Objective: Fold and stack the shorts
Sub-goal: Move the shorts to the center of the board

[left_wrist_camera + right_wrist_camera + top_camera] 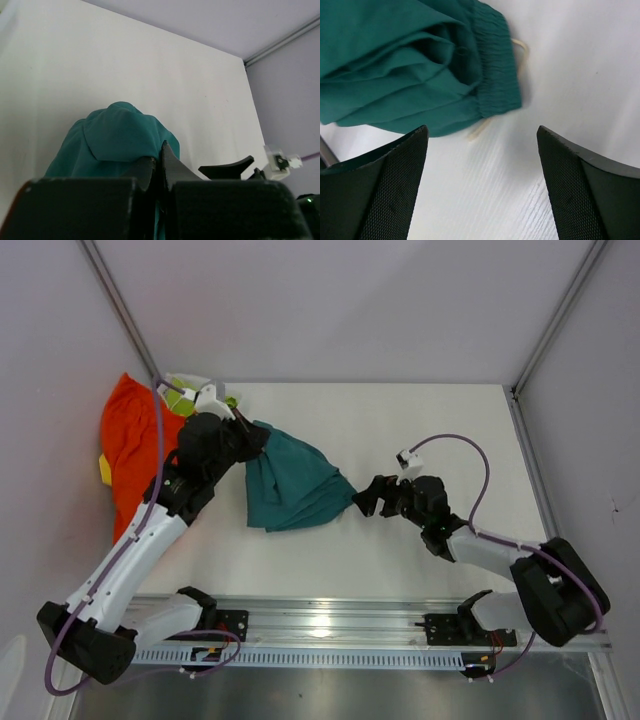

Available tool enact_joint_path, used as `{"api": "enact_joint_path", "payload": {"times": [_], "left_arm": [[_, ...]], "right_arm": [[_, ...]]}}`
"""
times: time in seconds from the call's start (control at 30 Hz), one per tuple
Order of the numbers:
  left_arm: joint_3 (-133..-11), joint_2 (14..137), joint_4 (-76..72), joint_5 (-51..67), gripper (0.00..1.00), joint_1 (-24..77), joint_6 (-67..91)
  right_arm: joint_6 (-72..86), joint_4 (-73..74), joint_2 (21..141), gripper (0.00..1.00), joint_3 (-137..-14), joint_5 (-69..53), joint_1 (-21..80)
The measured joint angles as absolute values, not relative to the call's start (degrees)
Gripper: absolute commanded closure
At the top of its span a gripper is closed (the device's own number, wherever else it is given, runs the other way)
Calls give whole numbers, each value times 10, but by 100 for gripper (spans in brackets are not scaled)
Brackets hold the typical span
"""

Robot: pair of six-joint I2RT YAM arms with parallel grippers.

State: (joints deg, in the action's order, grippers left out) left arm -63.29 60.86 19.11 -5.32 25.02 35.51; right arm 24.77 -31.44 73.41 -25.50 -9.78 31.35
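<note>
The right gripper reaches the teal shorts point(293, 483) next and grips the waistband corner point(349, 497), so the bunched shorts can be drawn out toward the center of the board once the left gripper lets go of the other end.
The teal shorts point(293, 483) lie bunched in the middle of the table, one corner lifted at the upper left. My left gripper point(252, 437) is shut on that corner; in the left wrist view the teal cloth point(117, 140) is pinched between the closed fingers point(172, 162). My right gripper point(366, 497) is open and empty, just right of the shorts' waistband end point(495, 60), where a white drawstring point(479, 131) shows. The orange shorts point(130, 455) lie in a heap at the far left.
A lime-green and white cloth point(190, 392) and a bit of yellow cloth point(104, 468) lie by the orange heap, next to the left wall. The metal rail point(330, 625) runs along the near edge. A wall post point(515, 390) stands at the back right.
</note>
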Motion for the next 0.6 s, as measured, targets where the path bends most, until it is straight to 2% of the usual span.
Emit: {"api": "enact_joint_path", "payload": {"times": [0.6], "left_arm": [[-593, 600, 203, -116, 100, 250, 356]], "right_arm": [[286, -290, 996, 22, -403, -202, 281]]}}
